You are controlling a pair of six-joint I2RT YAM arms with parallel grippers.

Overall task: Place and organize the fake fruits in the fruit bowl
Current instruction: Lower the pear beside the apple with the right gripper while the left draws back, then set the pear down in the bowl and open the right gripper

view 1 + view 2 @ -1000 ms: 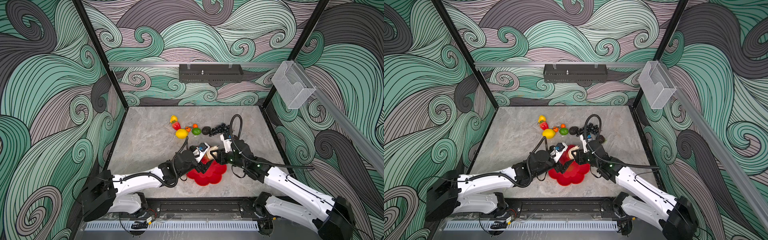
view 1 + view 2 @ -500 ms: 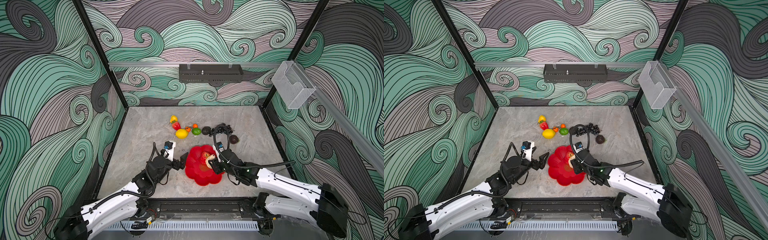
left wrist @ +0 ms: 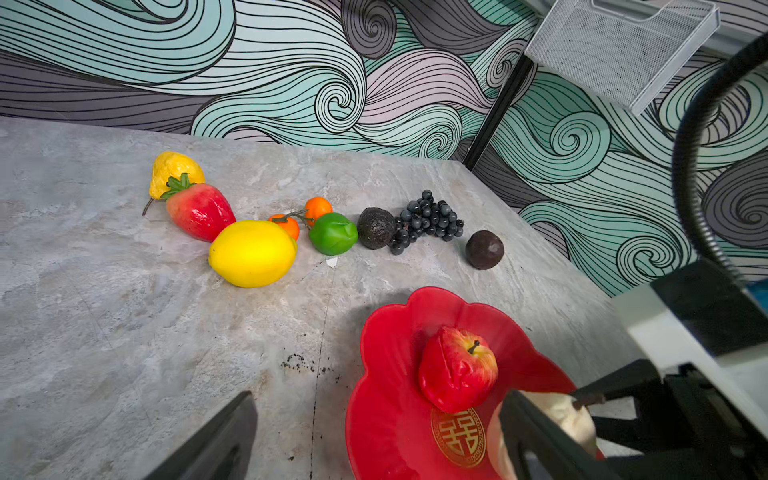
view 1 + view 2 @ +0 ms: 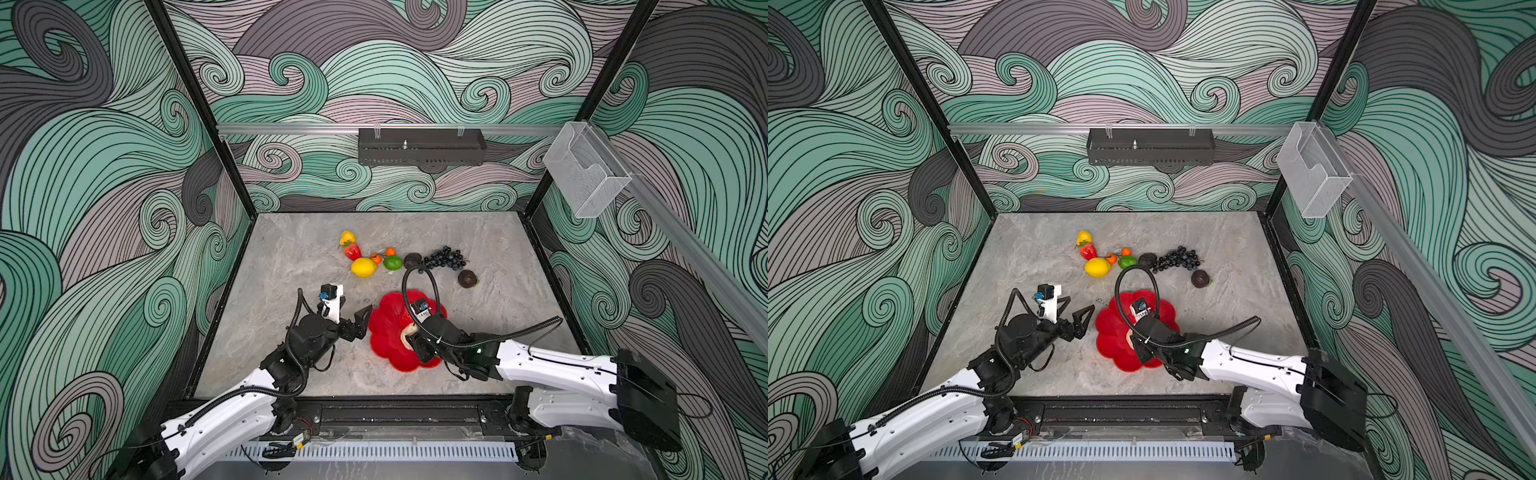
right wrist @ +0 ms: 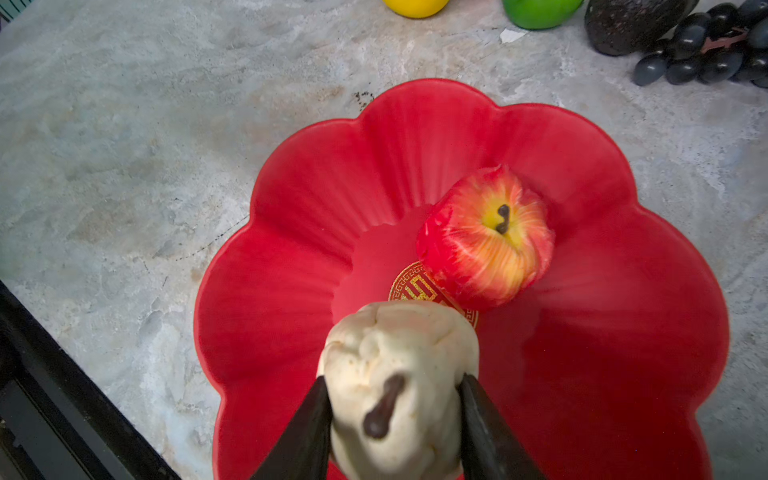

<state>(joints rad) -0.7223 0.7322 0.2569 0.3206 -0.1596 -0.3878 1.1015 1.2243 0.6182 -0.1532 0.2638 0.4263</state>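
The beige fruit [image 5: 400,372] hangs a little above the red bowl's bottom, so my right gripper should keep holding it and first move about 3 cm down and about 3 cm outward. It should let go only once the fruit sits low beside the apple [image 5: 486,237].
The red scalloped fruit bowl [image 4: 384,332] [image 4: 1111,332] sits at the front middle of the table. A red apple [image 5: 486,237] [image 3: 457,370] lies in it beside the gold emblem. My right gripper [image 5: 395,386] [image 4: 409,338] is shut on a beige pear-like fruit [image 5: 399,353] [image 3: 575,411], held over the bowl's near side. My left gripper [image 3: 380,440] [image 4: 1074,309] stands open and empty at the bowl's left rim. The other fake fruits lie in a row behind the bowl: lemon [image 4: 363,267], lime [image 4: 392,262], strawberry [image 4: 352,250], grapes [image 4: 444,257].
Also in that row are a yellow fruit [image 4: 347,237], two small oranges [image 4: 376,257], a dark avocado [image 4: 412,260] and a dark round fruit [image 4: 467,278] off to the right. The right arm's cable [image 4: 432,286] loops over the bowl's far rim. Dark specks [image 3: 305,363] mark the table.
Both grippers were together over the bowl's far edge. The left one has since drawn back to the left, while the right has swung to the near side with the beige fruit.
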